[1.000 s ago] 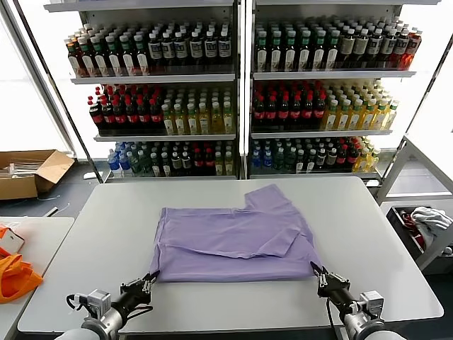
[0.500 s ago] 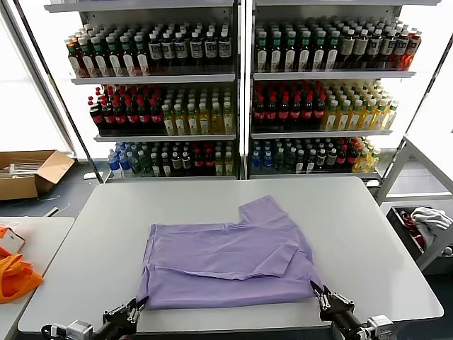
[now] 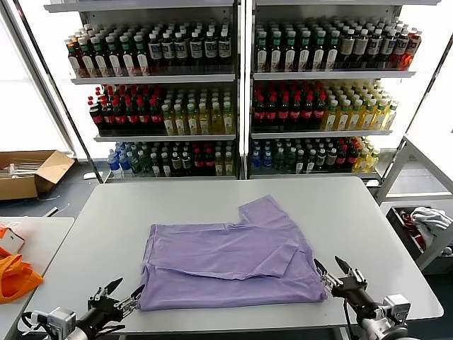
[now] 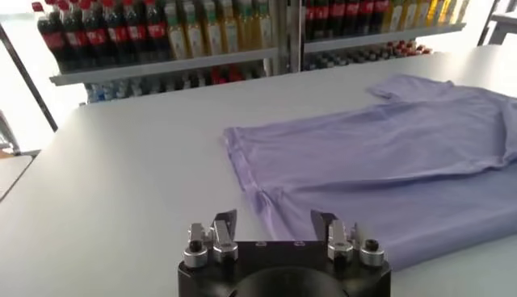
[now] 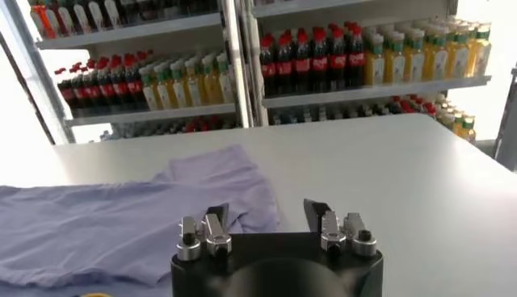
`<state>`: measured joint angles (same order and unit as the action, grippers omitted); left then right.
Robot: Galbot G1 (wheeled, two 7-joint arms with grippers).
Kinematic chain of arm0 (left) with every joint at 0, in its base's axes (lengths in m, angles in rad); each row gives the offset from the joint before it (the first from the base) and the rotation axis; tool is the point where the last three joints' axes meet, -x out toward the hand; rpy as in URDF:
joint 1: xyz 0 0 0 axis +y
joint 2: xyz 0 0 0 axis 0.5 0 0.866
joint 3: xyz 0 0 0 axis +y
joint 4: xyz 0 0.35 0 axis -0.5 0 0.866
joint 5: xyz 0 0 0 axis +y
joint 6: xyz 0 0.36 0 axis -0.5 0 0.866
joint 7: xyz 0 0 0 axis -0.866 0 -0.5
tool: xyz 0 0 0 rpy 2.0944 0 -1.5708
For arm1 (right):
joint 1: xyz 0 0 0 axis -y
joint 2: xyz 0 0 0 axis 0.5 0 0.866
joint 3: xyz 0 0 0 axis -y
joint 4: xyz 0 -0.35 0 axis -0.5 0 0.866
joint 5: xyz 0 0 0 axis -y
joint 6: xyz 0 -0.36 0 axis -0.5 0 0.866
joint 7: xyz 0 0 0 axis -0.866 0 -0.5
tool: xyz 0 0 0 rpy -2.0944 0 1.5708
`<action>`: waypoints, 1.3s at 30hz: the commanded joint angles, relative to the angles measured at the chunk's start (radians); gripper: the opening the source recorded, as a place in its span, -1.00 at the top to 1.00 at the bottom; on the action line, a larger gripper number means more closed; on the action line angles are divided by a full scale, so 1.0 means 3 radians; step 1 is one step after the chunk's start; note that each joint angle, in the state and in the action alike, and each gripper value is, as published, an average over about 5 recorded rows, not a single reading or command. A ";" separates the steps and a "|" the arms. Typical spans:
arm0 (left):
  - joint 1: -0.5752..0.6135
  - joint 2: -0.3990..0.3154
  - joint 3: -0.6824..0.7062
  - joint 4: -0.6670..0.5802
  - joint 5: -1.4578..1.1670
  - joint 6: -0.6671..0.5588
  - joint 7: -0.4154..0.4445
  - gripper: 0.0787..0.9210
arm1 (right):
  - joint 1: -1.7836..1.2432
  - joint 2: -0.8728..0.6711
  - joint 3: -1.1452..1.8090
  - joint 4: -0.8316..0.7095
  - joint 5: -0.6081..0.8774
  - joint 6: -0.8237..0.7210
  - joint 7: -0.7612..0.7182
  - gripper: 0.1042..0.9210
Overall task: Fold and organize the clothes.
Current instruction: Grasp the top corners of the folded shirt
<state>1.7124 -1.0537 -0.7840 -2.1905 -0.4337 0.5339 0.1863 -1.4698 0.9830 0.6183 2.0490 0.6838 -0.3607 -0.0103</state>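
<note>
The lavender T-shirt needs to be folded over its front strip (image 3: 230,292), so the robot's right gripper first needs to grab it by the corner with the sleeve (image 3: 272,210).
A lavender T-shirt (image 3: 230,258) lies folded on the white table (image 3: 106,227), one sleeve pointing to the back. It also shows in the left wrist view (image 4: 380,169) and the right wrist view (image 5: 121,222). My left gripper (image 3: 122,292) is open and empty just off the shirt's front left corner; in its wrist view (image 4: 275,226) the jaws stand apart. My right gripper (image 3: 335,270) is open and empty beside the shirt's front right corner; its wrist view (image 5: 266,218) shows the jaws apart over the shirt's edge.
Shelves of bottles (image 3: 241,92) stand behind the table. Bright orange fabric (image 3: 14,278) lies on a side table at the left. A cardboard box (image 3: 28,173) sits on the floor at the left. A white-grey cloth heap (image 3: 428,218) lies in a cart at the right.
Both grippers dragged the shirt's front edge toward me, then opened and let it go. The left gripper drew back to the left, the right one moved slightly right.
</note>
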 commanded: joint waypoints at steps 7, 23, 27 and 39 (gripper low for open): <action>-0.1929 0.0812 0.1019 0.1595 -0.0475 -0.0065 0.0047 -0.76 | 0.2777 -0.0062 -0.1560 -0.2012 -0.0058 -0.0513 -0.0870 -0.76; -0.2991 0.0734 0.1957 0.2464 -0.0605 -0.0151 0.0109 -0.77 | 0.3767 0.0666 -0.2223 -0.3686 -0.0483 -0.0297 -0.1103 -0.76; -0.3125 0.0642 0.2048 0.2573 -0.0595 -0.0157 0.0102 -0.77 | 0.3787 0.0765 -0.2200 -0.3808 -0.0568 -0.0262 -0.1080 -0.76; -0.3117 0.0560 0.2107 0.2630 -0.0550 -0.0158 0.0113 -0.77 | 0.3698 0.0855 -0.2200 -0.3809 -0.0653 -0.0250 -0.1024 -0.62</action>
<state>0.8416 -0.8745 -0.2048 -1.4600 -0.5968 0.4865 0.2163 -0.4016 1.2046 -0.0100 0.9832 0.5134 -0.4368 -0.3116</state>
